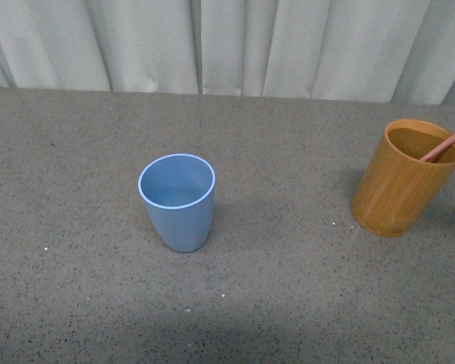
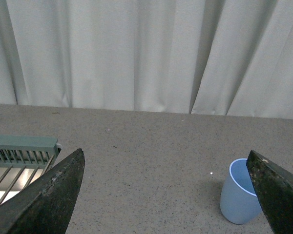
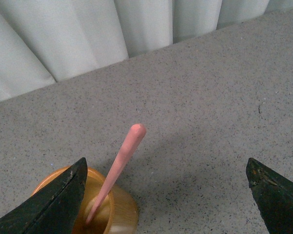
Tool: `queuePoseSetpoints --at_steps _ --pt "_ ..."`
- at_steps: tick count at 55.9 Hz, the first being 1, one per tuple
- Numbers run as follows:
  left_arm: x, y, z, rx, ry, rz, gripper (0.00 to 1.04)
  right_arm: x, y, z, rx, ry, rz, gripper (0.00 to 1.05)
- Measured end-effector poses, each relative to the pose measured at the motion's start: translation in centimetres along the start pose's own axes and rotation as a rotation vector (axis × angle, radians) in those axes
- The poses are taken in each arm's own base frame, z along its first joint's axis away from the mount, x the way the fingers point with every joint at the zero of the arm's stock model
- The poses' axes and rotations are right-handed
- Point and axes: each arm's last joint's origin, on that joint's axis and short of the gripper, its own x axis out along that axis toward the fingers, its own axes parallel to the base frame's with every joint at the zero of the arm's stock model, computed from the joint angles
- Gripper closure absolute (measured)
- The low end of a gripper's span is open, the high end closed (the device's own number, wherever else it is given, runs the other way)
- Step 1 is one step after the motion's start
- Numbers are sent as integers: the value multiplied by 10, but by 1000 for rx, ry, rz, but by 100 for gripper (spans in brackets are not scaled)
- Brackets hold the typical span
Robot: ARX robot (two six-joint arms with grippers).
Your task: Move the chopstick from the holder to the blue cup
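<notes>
The chopstick needs to go to the blue cup, so my right gripper will next grab it by its body below the chopstick's rounded end (image 3: 116, 168).
The light blue cup (image 1: 177, 200) stands upright and empty near the middle of the grey table; the left wrist view shows the blue cup (image 2: 238, 199) partly behind one finger. The orange-brown holder (image 1: 406, 178) stands at the right edge, with the pink chopstick (image 1: 445, 144) leaning out of it to the right. From the right wrist, the chopstick (image 3: 118, 166) rises out of the holder (image 3: 118, 215) beside one finger. My left gripper (image 2: 166, 187) is open over bare table. My right gripper (image 3: 167, 195) is open above the holder. Neither arm appears in the front view.
White curtains (image 1: 227, 45) hang behind the table's far edge. A pale green slatted rack (image 2: 19, 156) lies at the side in the left wrist view. Grey speckled tabletop (image 1: 288, 288) stretches between the two cups.
</notes>
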Motion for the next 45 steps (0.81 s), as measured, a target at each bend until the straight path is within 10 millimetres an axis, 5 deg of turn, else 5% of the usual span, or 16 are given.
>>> queuePoseSetpoints --at_steps 27,45 --pt "0 0 0 0 0 0 7 37 16 -23 19 41 -51 10" --pt "0 0 0 0 0 0 7 44 25 -33 58 31 -15 68"
